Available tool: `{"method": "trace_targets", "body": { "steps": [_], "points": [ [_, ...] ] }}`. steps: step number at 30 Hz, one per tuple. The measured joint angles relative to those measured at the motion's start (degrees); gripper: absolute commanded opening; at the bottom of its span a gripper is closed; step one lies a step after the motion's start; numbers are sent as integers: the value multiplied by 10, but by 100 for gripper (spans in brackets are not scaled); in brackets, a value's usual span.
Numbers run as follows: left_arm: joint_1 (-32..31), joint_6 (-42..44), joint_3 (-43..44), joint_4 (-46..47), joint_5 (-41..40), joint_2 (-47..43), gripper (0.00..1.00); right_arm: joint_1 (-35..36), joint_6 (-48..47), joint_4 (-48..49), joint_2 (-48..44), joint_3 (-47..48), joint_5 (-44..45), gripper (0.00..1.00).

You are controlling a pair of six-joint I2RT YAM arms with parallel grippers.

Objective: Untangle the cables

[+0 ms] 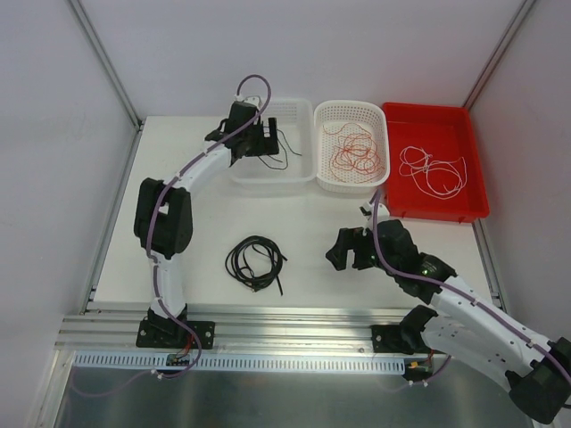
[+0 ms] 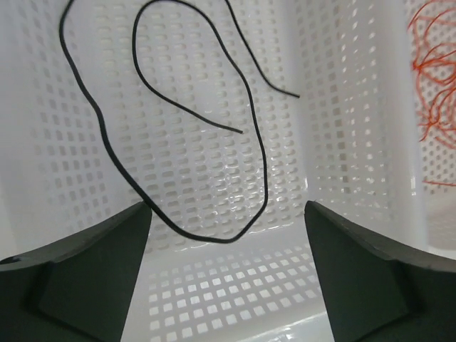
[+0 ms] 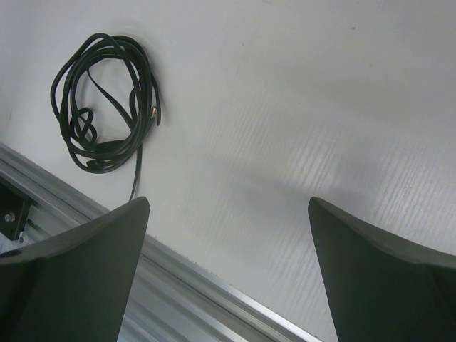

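Observation:
I should grab the coil of black cables with my right gripper by the side facing it. The opposite loops then stay free for my left gripper to untangle.
A coil of black cables [image 1: 255, 262] lies on the white table near the front; it also shows in the right wrist view [image 3: 107, 103] at upper left. A thin black cable [image 2: 185, 121] lies loose in the left white basket [image 1: 299, 165]. Orange-red cables [image 1: 359, 153] fill the middle white basket. White cables [image 1: 433, 171] lie in the red tray. My left gripper [image 1: 265, 140] is open and empty over the left basket, above the black cable [image 1: 284, 152]. My right gripper [image 1: 348, 252] is open and empty, low over the table right of the coil.
The middle basket [image 1: 384, 134] and the red tray [image 1: 473, 178] stand side by side at the back right. The orange-red cables show at the right edge of the left wrist view [image 2: 434, 57]. An aluminium rail [image 1: 294, 325] runs along the table's front edge.

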Motion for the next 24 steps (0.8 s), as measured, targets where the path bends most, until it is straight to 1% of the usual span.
{"method": "trace_targets", "body": {
  "steps": [2, 3, 8, 11, 16, 22, 24],
  "points": [
    [0, -9, 0, -5, -11, -26, 98, 1, 0, -5, -7, 0, 0, 98],
    [0, -13, 0, -7, -17, -40, 99, 2, 1, -8, -11, 0, 1, 98],
    [0, -35, -1, -30, -39, -103, 99, 6, 2, -17, -26, 0, 3, 98],
    [0, -53, -39, -39, -45, -158, 99, 9, 2, -26, -29, 3, 6, 98],
    [-1, -85, -163, -49, -49, -283, 97, 13, 2, -33, -16, 14, 6, 97],
    [-21, -127, -355, -68, -42, -437, 93, 41, 13, -16, 47, 36, 3, 92],
    [-31, -140, -416, -74, -37, -471, 91, 56, 21, -3, 69, 36, 2, 90]
  ]
}}
